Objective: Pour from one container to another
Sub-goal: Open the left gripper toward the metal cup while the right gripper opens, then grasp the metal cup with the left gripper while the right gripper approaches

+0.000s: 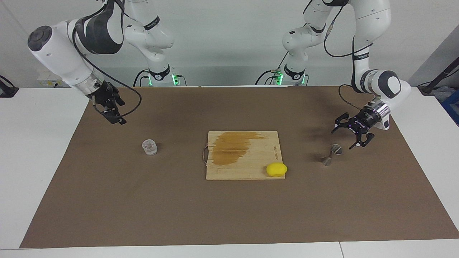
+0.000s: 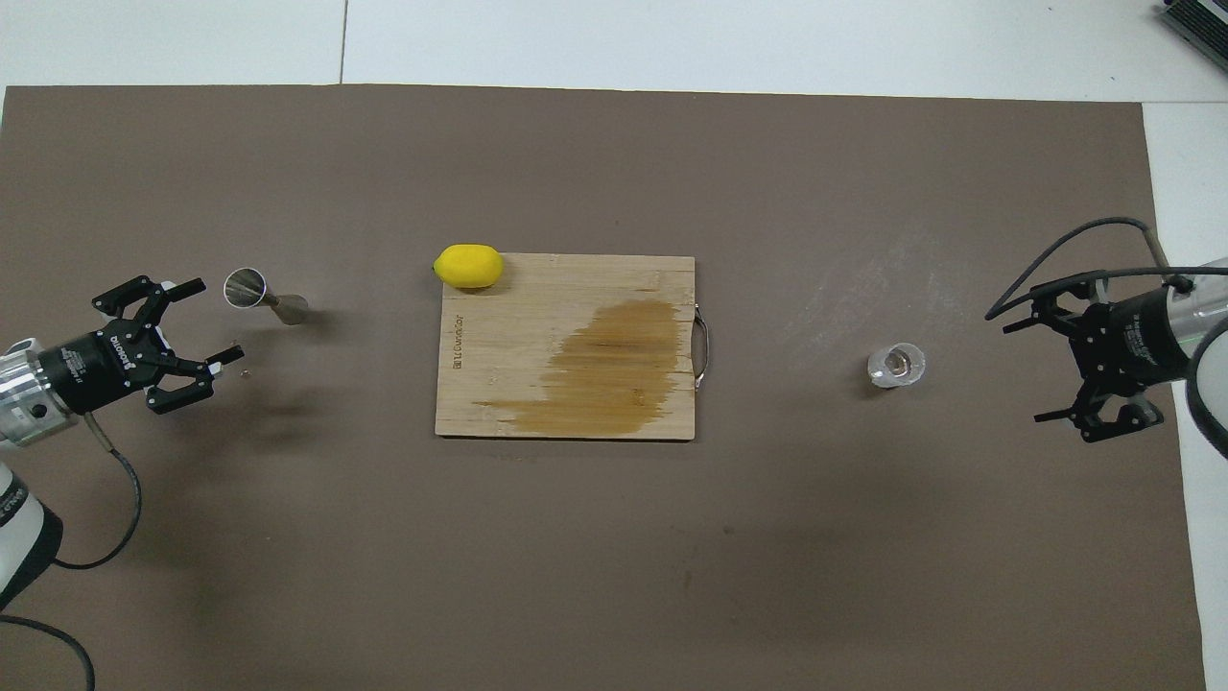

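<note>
The left gripper's fingers are short of the jigger's middle in the overhead view, so the gripper needs to move toward the steel jigger's middle [image 2: 271, 298] before it closes there.
The clear glass cup [image 1: 149, 147] [image 2: 896, 366] stands on the brown mat toward the right arm's end. My right gripper [image 1: 116, 116] [image 2: 1027, 372] hangs open above the mat beside it, apart from it, on the side of the table's end. The steel jigger [image 1: 331, 154] [image 2: 264, 297] stands upright on the mat toward the left arm's end. My left gripper [image 1: 343, 139] [image 2: 216, 320] hovers open close beside the jigger's mouth, without touching it. Neither gripper holds anything.
A wooden cutting board [image 1: 244, 168] [image 2: 499, 384] with a dark wet stain lies mid-table. A yellow lemon [image 1: 276, 169] [image 2: 468, 266] sits on the board's corner that is farther from the robots, on the jigger's side. The brown mat [image 1: 229, 215] covers most of the table.
</note>
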Available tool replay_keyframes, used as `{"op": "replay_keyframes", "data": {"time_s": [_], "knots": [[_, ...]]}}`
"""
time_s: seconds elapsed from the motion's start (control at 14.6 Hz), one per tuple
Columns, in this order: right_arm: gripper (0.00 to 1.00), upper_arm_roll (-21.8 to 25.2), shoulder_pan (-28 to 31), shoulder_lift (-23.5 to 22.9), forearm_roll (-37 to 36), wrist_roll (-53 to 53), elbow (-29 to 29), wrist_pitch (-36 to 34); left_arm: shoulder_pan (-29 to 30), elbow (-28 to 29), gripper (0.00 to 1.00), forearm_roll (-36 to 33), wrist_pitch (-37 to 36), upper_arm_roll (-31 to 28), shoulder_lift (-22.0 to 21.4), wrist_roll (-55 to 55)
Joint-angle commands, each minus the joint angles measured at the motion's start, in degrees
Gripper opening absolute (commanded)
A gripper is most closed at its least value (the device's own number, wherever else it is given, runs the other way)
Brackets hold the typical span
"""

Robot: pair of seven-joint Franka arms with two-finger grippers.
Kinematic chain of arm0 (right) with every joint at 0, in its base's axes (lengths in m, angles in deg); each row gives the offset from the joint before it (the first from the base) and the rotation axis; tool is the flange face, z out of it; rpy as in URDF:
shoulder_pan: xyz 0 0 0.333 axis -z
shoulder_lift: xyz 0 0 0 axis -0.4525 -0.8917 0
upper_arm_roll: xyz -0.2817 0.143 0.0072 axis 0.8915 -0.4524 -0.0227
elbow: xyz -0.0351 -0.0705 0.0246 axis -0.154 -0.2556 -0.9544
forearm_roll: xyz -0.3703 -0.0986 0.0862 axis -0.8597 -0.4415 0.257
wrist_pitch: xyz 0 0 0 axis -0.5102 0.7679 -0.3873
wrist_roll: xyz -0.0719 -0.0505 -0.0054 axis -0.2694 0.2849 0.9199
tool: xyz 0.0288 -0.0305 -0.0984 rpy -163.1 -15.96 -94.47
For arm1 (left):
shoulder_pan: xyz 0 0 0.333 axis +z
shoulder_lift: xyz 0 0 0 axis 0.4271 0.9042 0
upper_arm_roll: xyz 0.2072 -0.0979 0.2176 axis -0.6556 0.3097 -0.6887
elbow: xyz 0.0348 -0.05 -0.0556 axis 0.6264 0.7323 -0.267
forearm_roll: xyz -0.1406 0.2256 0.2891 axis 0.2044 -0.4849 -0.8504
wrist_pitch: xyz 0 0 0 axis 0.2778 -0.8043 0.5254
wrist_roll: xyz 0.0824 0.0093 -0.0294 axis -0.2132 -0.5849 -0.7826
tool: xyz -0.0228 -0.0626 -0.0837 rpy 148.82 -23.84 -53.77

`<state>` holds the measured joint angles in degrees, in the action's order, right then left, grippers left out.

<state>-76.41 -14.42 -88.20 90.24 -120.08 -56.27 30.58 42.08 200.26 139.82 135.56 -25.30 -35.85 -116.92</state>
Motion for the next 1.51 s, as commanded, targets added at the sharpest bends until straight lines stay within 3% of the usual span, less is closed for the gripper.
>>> {"op": "replay_keyframes", "data": {"time_s": [0.0, 0.27, 0.41, 0.69, 0.96, 1.44], "knots": [[0.97, -0.49, 2.45, -3.12, 3.01, 3.14, -1.24, 1.55, -1.23, 0.95, 1.0, 2.93, 0.72, 0.09, 0.18, 2.16], [0.97, -0.49, 3.24, -4.8, 9.59, 5.53, -7.82, 11.55, -3.0, 2.09, 1.0, 5.74, 3.27, 0.09, 0.18, 3.04], [0.97, -0.49, 5.52, -6.82, 11.01, 8.33, -8.44, 13.06, -3.26, 2.09, 0.99, 7.23, 3.54, 0.09, 0.27, 3.04], [0.96, -0.49, 5.97, -5.42, 11.27, 8.61, -14.51, 21.59, -4.23, 1.83, 0.99, 8.73, 4.86, 0.09, 0.36, 3.4], [0.96, -0.49, 6.76, -8.4, 14.0, 9.31, -13.03, 22.74, -4.32, 1.48, 0.88, 9.79, 5.74, 0.09, 0.98, 3.4], [0.97, -0.58, 6.41, -14.55, 13.91, 9.84, -7.14, 22.74, -4.4, 1.3, 0.82, 9.96, 6.27, 0.09, 1.15, 3.4]]}}
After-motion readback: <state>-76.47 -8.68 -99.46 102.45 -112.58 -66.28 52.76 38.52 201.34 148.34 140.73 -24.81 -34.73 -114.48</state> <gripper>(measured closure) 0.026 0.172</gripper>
